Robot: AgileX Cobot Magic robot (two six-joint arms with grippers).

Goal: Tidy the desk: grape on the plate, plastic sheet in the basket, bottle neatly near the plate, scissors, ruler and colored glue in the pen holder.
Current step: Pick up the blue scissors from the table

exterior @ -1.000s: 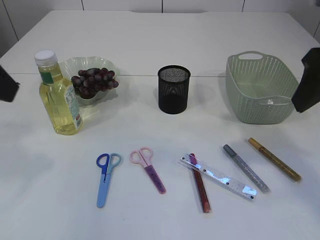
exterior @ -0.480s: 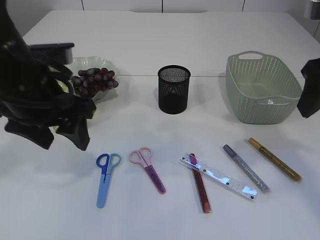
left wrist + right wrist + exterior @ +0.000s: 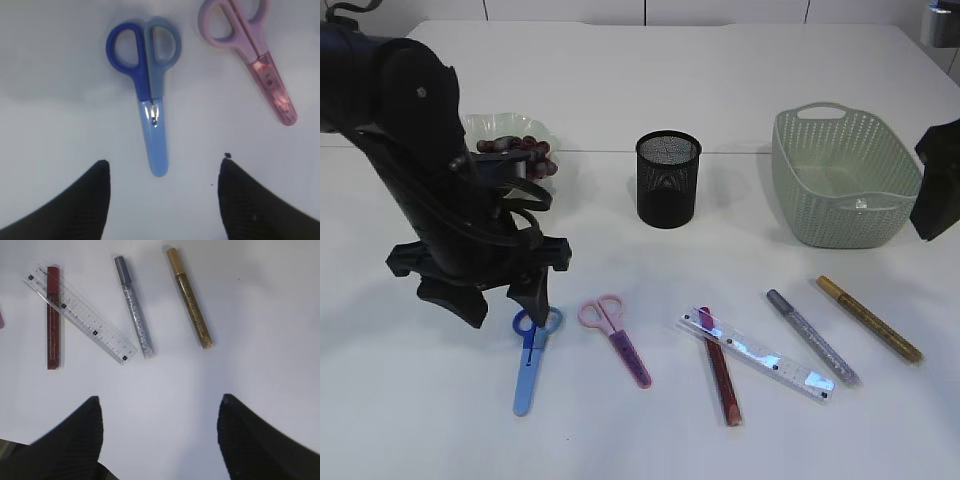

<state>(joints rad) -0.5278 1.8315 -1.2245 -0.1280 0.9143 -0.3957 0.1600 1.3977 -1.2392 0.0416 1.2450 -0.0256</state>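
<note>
The round finger loops of the blue scissors flare out wide, so the left gripper should next pick the scissors up by the straight-sided top of the blade cover [image 3: 531, 354] [image 3: 153, 116].
My left gripper [image 3: 163, 162] is open and hovers just above the blue scissors [image 3: 145, 90], whose capped tip lies between the fingers. In the exterior view the left gripper [image 3: 510, 305] stands over the blue scissors [image 3: 528, 355]. Pink scissors [image 3: 616, 338] lie to their right. Further right are the clear ruler [image 3: 757, 353], laid across a red glue pen [image 3: 721, 378], then a silver glue pen [image 3: 811, 337] and a gold one [image 3: 870, 318]. Grapes [image 3: 520, 148] sit on the plate [image 3: 542, 130]. The left arm hides the bottle. I cannot make out the plastic sheet. My right gripper [image 3: 160, 400] is open over bare table.
The black mesh pen holder [image 3: 668, 180] stands mid-table behind the scissors. A green basket [image 3: 840, 180] sits at the back right, with the right arm [image 3: 935, 185] beside it at the frame edge. The left arm [image 3: 410, 130] fills the left side.
The left arm swung in from the left edge, passed in front of the bottle and came down over the blue scissors. Its jaws narrowed a little. The right arm hardly moved.
</note>
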